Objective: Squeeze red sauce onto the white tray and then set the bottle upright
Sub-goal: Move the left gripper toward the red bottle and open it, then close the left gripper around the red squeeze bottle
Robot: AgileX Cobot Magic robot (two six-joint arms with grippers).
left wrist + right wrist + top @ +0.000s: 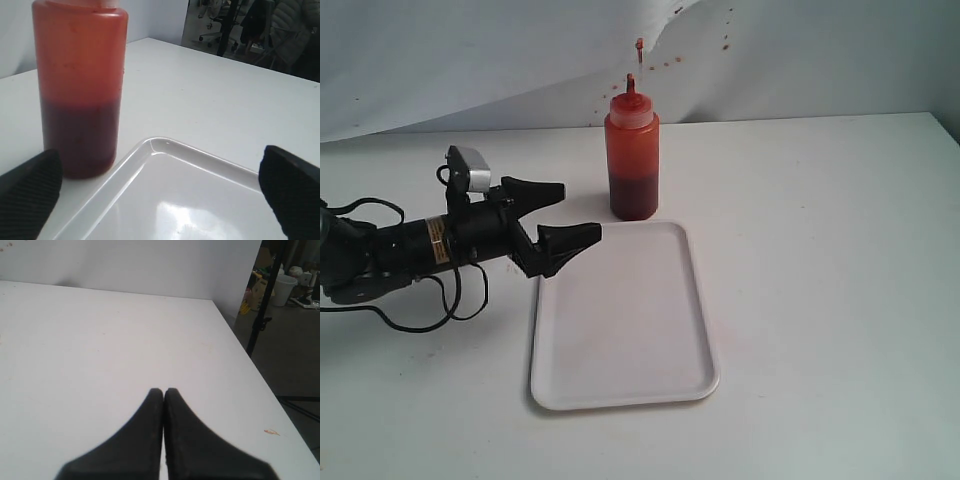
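Next, the left gripper grabs the red bottle by its body (632, 170) to squeeze sauce onto the white tray (620, 320).
The red-tinted squeeze bottle (632, 155) stands upright just behind the far edge of the white tray (620, 320), its nozzle pointing up and its tip cap hanging off above. Dark sauce fills its lower part (79, 142). My left gripper (582, 211) is open, a short way left of the bottle, one finger over the tray's far left corner (150, 145). Nothing sits between its fingers (30, 195). No red sauce blob shows on the tray. My right gripper (163, 391) is shut on nothing above bare table; it is out of the exterior view.
A white backdrop sheet (770, 50) behind the bottle carries small reddish specks. The table's right edge (260, 375) drops off to a floor with a stand and clutter. Black cables (430, 300) trail under the left arm.
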